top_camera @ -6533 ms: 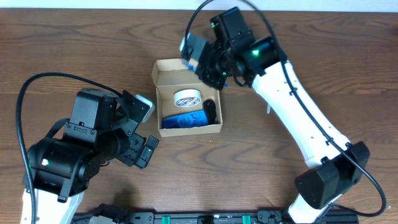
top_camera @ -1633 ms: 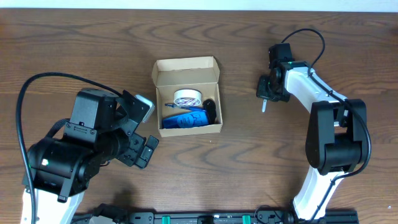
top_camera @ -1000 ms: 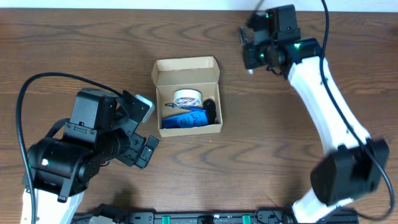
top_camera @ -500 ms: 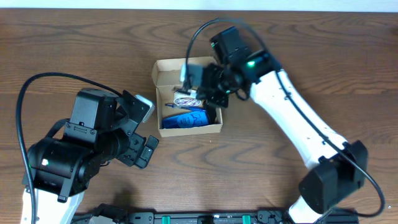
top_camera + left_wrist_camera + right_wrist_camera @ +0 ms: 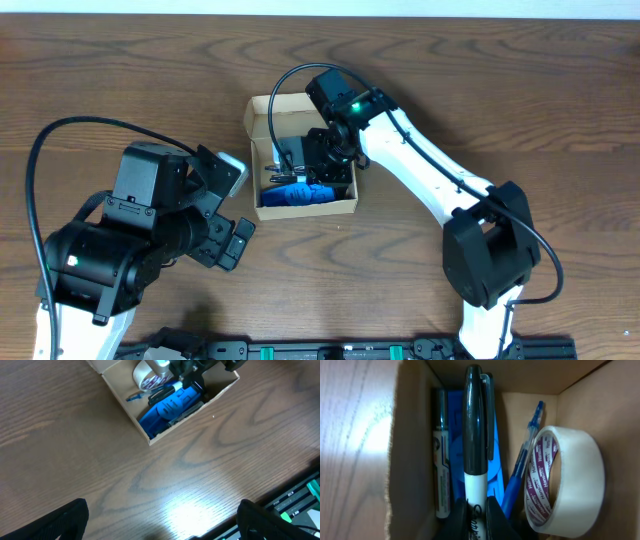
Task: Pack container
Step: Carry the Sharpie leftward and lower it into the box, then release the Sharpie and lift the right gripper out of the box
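My right gripper should release the black-capped marker now. The black-capped marker [image 5: 283, 179] lies along and over the blue flat object [image 5: 298, 195], inside the sides of the box.
The container [image 5: 258, 110] is a tan cardboard box, open, with its lid flap standing at the back. Inside lie a tape roll [image 5: 567, 485], a blue flat object [image 5: 172, 404], a blue pen [image 5: 522, 467] and a dark marker [image 5: 439, 460]. My right gripper [image 5: 476, 515] is down inside the box [image 5: 407, 460], shut on a black-capped marker [image 5: 475, 435] that points along the blue object. It also shows in the overhead view [image 5: 312, 160]. My left gripper [image 5: 160, 522] is open and empty, above bare table left-front of the box [image 5: 150, 437].
The wooden table [image 5: 420, 270] surrounds the box. A black rail with green clips [image 5: 330, 350] runs along the front edge. The left arm's bulky body [image 5: 130, 240] sits front left; the right arm [image 5: 430, 190] stretches over the table from front right.
My right arm swung from the right side of the table to the box and lowered the marker into it. The left arm has not moved.
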